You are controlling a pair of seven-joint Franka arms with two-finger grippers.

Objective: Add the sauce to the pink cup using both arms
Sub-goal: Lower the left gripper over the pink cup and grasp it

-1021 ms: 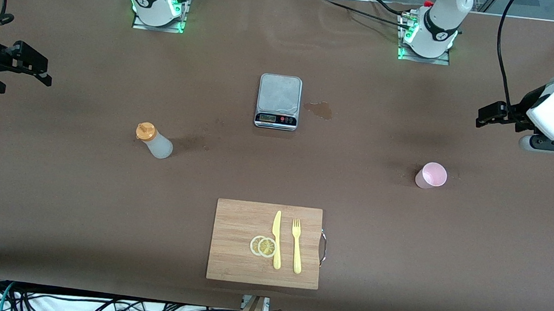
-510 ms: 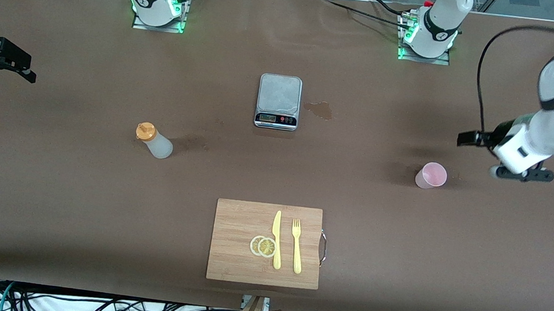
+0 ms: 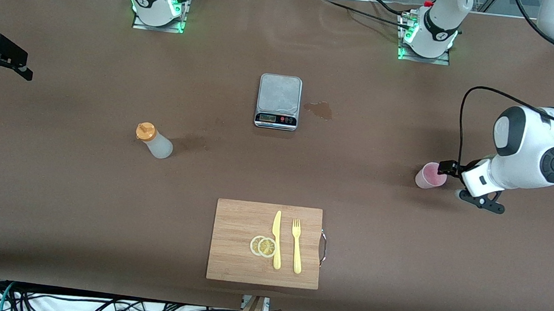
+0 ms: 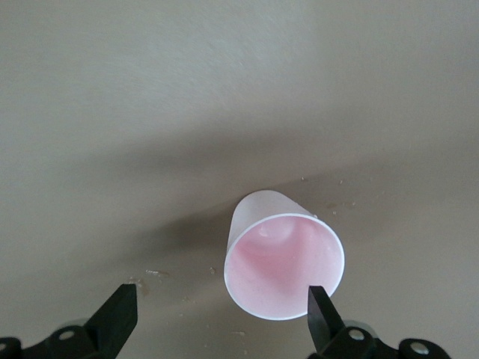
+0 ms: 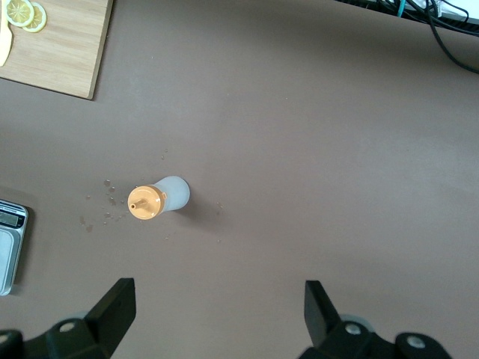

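The left gripper picks up the pink cup (image 4: pixel 278 262) by its rim (image 4: pixel 284 215) next. Then the cup is ready for the sauce.
The pink cup (image 3: pixel 428 176) stands upright toward the left arm's end of the table. My left gripper (image 3: pixel 447 168) is low beside it and open. In the left wrist view the cup (image 4: pixel 281 258) lies just ahead of the open gripper (image 4: pixel 221 318), with one fingertip (image 4: pixel 320 308) over its rim and nothing gripped. The sauce bottle (image 3: pixel 153 140) with its orange cap stands toward the right arm's end. My right gripper (image 3: pixel 4 77) is open in the air over that end of the table. Its wrist view shows the bottle (image 5: pixel 156 199) well ahead of the open gripper (image 5: pixel 217 307).
A kitchen scale (image 3: pixel 278 101) stands mid-table, farther from the camera, with a wet stain (image 3: pixel 319 110) beside it. A wooden cutting board (image 3: pixel 241 213) nearer the camera carries lemon slices (image 3: pixel 263 246), a yellow knife (image 3: pixel 276 239) and a fork (image 3: pixel 296 245).
My left arm has swung down and in from the table's end until its gripper is at the pink cup. My right gripper has drifted a little outward. Cup and bottle have not moved.
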